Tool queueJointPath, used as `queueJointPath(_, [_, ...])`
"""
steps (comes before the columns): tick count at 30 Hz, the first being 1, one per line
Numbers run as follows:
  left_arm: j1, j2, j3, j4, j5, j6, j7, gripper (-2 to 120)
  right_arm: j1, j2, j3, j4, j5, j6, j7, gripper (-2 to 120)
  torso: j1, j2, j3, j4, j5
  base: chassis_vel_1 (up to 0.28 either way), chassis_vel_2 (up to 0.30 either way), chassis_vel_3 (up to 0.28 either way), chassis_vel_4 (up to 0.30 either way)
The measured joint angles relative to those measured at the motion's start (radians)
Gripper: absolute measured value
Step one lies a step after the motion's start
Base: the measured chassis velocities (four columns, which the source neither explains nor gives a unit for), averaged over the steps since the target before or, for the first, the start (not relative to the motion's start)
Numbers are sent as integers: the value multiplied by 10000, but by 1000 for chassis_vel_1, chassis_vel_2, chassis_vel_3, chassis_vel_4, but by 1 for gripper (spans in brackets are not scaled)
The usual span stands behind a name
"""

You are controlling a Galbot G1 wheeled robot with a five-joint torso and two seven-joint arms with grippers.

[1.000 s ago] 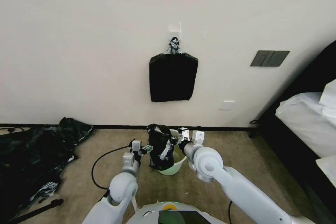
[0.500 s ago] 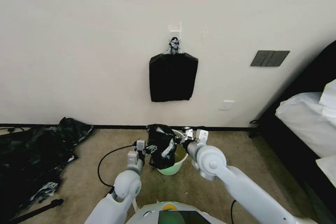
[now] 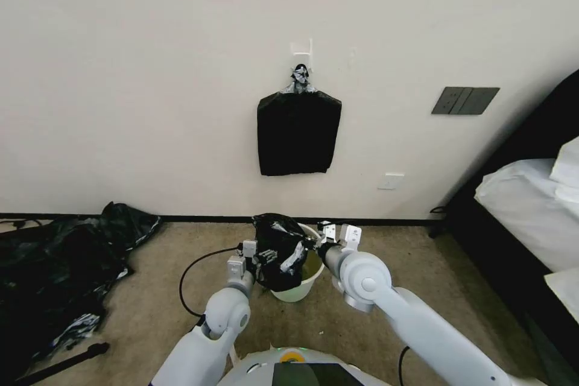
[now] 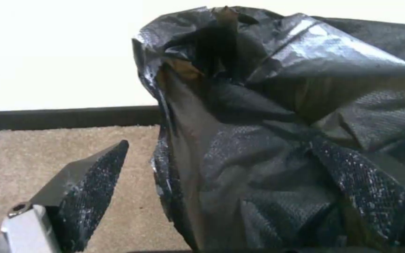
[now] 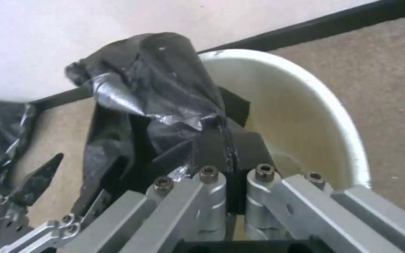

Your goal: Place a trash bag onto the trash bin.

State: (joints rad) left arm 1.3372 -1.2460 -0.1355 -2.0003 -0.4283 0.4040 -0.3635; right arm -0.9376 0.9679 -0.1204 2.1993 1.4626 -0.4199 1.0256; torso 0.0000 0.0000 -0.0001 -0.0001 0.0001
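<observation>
The left gripper grabs the trash bag (image 3: 277, 250) by its open edge next. That edge stands up, while the rest of the trash bag hangs slack.
The trash bin (image 3: 300, 291) stands on the carpet close to the wall, and its cream rim (image 5: 336, 105) is bare on the side nearest the bed. The trash bag (image 3: 277, 250), crumpled glossy black film, hangs over the bin's left side and rises above the rim. My right gripper (image 3: 311, 245) is over the bin's mouth, shut on a fold of the trash bag (image 5: 165, 88). My left gripper (image 3: 260, 257) is at the bag's left flank, open. The trash bag (image 4: 268, 116) sits between its wide-spread fingers (image 4: 90, 189), one pad pressed against the film.
A flat black bundle (image 3: 298, 132) hangs from a wall hook above the bin. Black plastic sheeting (image 3: 54, 265) is heaped on the floor at the left. A cable (image 3: 192, 271) loops over the carpet beside my left arm. A bed (image 3: 531, 205) stands at the right.
My left arm has shifted right, bringing its open gripper against the bag. My right gripper has drawn slightly right, still holding the film, and the bag has leaned further over the bin.
</observation>
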Motion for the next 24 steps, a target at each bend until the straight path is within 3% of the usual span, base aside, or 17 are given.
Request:
queueJointPath(17, [-553,-217,261,509,-1278,501,-379,99,-70,70,56,-82,-90,85,122,0,0,1,0,0,0,0,0,0,0])
queueJointPath(24, [-715,-280,380,554,-1738,918,-877,77,-89,120,3,-87,-137,86,120,0,0,0,0,1,0,0,0,0,0])
